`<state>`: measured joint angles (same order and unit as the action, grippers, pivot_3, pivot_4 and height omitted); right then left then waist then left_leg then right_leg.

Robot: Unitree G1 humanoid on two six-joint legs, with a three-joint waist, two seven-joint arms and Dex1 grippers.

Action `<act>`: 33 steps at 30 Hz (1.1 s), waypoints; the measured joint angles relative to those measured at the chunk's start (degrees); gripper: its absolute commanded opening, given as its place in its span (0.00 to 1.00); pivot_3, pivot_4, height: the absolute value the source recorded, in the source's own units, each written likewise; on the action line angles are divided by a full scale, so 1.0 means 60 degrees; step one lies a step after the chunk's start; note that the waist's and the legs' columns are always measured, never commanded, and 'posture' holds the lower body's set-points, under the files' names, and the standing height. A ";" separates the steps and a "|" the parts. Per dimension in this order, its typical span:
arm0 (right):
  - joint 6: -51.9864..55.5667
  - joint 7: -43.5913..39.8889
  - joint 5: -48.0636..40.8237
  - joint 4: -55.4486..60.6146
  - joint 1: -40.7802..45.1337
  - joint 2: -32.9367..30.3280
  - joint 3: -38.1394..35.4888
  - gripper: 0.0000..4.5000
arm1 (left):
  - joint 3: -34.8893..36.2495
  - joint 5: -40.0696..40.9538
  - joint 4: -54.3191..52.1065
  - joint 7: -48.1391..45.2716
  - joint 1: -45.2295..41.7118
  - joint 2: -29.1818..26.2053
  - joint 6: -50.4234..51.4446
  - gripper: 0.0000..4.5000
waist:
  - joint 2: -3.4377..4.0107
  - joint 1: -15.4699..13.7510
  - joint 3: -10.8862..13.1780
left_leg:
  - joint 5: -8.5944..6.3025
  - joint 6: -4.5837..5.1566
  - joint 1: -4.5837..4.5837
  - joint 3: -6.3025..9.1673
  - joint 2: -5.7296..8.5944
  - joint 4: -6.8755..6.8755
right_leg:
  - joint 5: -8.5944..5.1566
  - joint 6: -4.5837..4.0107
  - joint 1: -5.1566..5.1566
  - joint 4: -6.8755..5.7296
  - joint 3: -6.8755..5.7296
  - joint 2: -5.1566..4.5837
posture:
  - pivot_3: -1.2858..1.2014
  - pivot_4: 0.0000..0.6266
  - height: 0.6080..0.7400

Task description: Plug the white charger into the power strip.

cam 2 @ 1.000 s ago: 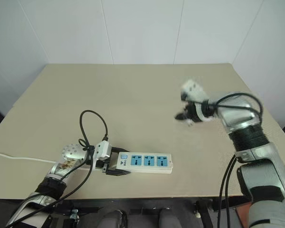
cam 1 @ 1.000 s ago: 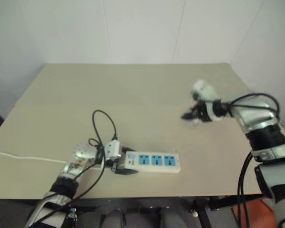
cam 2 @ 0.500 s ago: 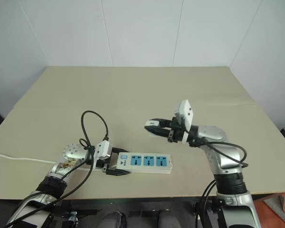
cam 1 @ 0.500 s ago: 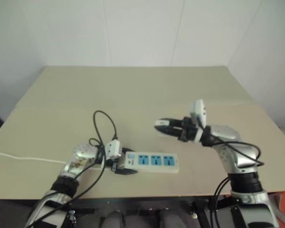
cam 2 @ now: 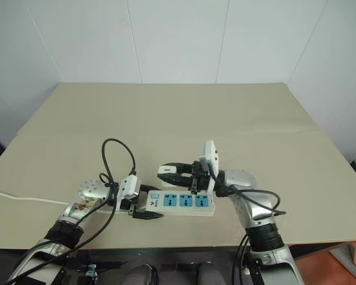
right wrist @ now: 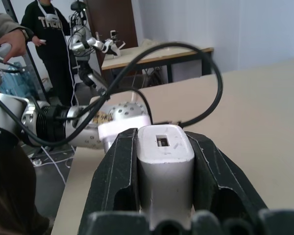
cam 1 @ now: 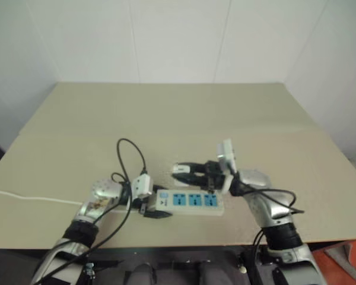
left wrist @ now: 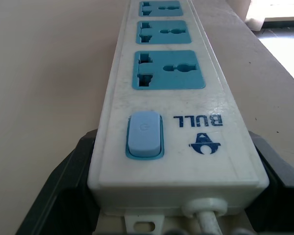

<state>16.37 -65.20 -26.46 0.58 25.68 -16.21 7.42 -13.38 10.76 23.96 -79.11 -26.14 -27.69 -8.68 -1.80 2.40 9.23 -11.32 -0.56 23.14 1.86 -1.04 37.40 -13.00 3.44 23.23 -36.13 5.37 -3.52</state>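
The white charger (cam 1: 179, 168) hangs above the power strip, its base apart from the blue outlets. It needs to go about 7 cm down and into the outlet next, before my right gripper opens.
The power strip (cam 1: 191, 202) lies flat near the table's front edge, a white bar with three blue outlets and a blue switch (left wrist: 144, 134). My left gripper (cam 2: 147, 203) is shut on its switch end, one black finger (left wrist: 63, 196) on each long side. The white charger (right wrist: 165, 166) sits between the black fingers of my right gripper (cam 2: 166, 170), which is shut on it. That gripper points toward my left. It holds the charger (cam 1: 179, 168) a little above the power strip, near the strip's switch end and apart from it. The prongs are hidden.
A black cable (cam 1: 130, 155) loops up from my left wrist behind the strip. A thin white cord (cam 1: 24, 197) trails off the table's left edge. The tan table (cam 1: 166, 113) is bare behind. People (right wrist: 49, 29) and another table (right wrist: 157, 54) stand beyond.
My right arm has swung in from the right rear and dropped lower, bringing the charger over the strip near its switch end. The left gripper and the strip have stayed put.
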 measured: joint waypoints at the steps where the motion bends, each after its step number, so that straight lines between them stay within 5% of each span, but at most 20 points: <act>1: -0.0217 -0.0050 0.0128 -0.0113 -0.0037 -0.0002 0.0118 0.25 | 0.0000 0.0000 -0.0025 0.0012 0.0013 -0.0007 0.0012 0.74 | 0.0000 -0.0001 0.0000 | 0.0000 0.0000 0.0000 0.0000 0.0000 0.0000 | 0.0000 0.0000 0.0000 0.0000 0.0000 0.0000 | 0.52 0.24 1.00; 33: -0.2901 -0.0683 0.0917 -0.2639 -0.0129 0.0362 0.0662 0.25 | -0.0064 0.0018 -0.0776 0.0346 0.0385 -0.0274 0.0448 0.74 | 0.0003 0.0029 0.0002 | -0.0001 -0.0001 -0.0027 -0.0003 -0.0003 -0.0020 | -0.0006 -0.0006 -0.0013 0.0005 0.0004 0.0002 | 0.52 0.24 1.00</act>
<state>-1.03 -69.29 -20.96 -15.26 24.90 -14.04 11.39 -13.76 10.87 19.30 -77.03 -23.83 -29.33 -5.99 -1.78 2.58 9.24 -11.33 -0.57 22.97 1.84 -1.05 37.28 -13.03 3.40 23.15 -36.10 5.40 -3.51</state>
